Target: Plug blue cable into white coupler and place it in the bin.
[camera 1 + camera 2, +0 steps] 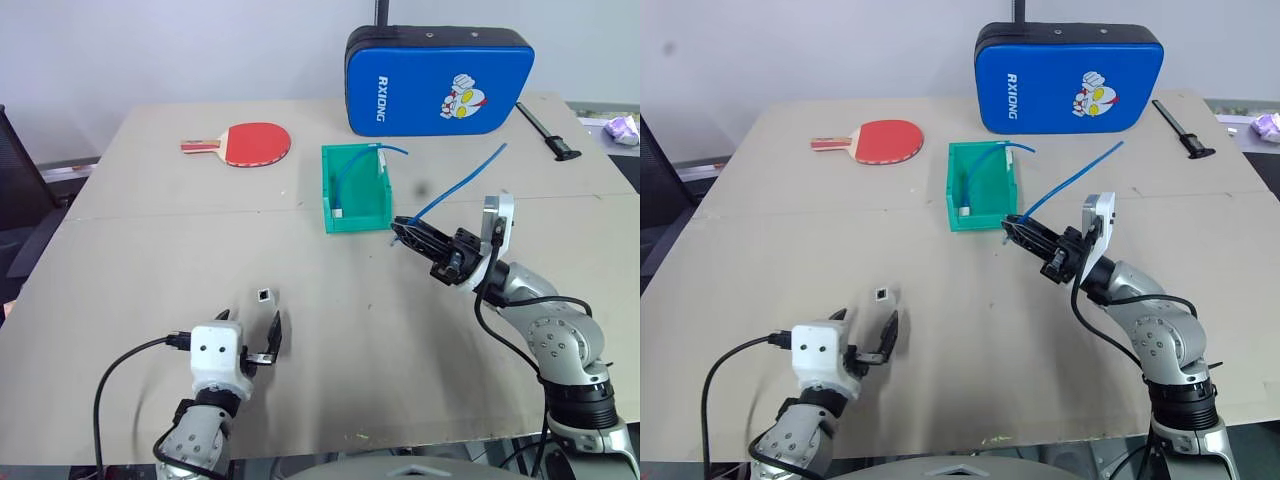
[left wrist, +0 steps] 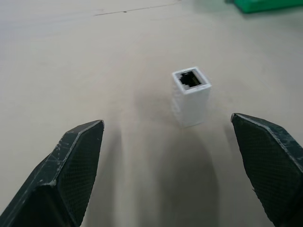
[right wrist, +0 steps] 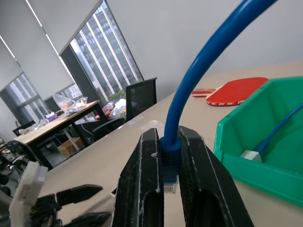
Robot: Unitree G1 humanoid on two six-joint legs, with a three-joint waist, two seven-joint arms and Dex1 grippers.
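Note:
My left gripper needs to move about 3 cm outward, toward the white coupler (image 1: 264, 294) (image 2: 191, 98), and about 1 cm down before it closes. It would miss if it closed now, because the left wrist view shows tabletop between my fingers and the coupler.
The white coupler (image 1: 264, 294) stands upright on the table, its dark socket facing up (image 2: 191, 97). My left gripper (image 1: 252, 326) is low over the table just short of it, open, one black finger (image 2: 75, 161) on either side of the line to the coupler, touching nothing. My right gripper (image 1: 405, 232) is raised near the bin's front right corner, shut on the blue cable (image 1: 455, 187) close to its plug end (image 3: 169, 182). The rest of the cable arcs up and away behind it. The green bin (image 1: 355, 218) sits at mid-table.
Inside the bin lies another blue cable (image 1: 350, 170) with a white piece at its end. Behind it are a red paddle (image 1: 250, 143), a big blue padded case (image 1: 438, 80) and a black tool (image 1: 548, 132) at the far right.

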